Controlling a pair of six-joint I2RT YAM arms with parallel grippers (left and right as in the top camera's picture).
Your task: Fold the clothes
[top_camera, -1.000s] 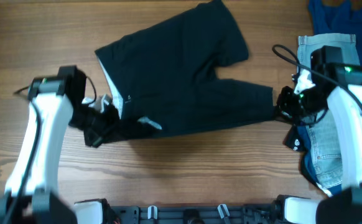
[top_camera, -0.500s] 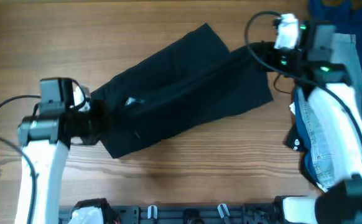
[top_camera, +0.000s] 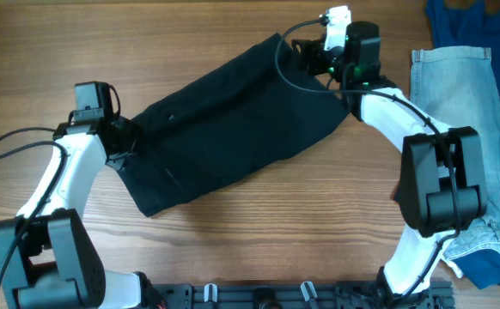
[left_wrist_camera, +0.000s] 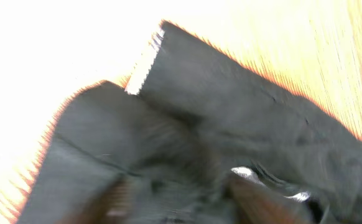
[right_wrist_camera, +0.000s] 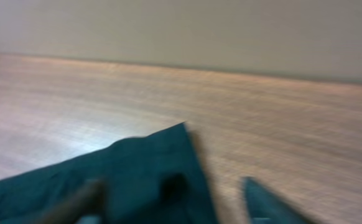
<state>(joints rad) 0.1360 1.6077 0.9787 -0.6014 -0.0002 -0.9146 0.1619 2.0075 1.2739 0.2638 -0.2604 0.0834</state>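
Note:
The black garment needs one end folded over, so my left gripper should next grab it at the garment's end, near the pale label.
The clothes, one black garment, lie folded into a long band that runs from the near left to the far right of the wooden table. My left gripper is at the band's left end. In the left wrist view its blurred fingers stand apart over the black fabric, near a pale label. My right gripper is at the far right corner. Its jaws are wide open, with the garment's corner lying below them on the table.
Light blue jeans lie along the right edge and run down to the near right corner. A bright blue cloth sits at the far right corner. A black rail runs along the near edge.
Both grippers carried the garment's near edge up and over to the far side, doubling it into a band. Both jaws then opened and let go of the fabric.

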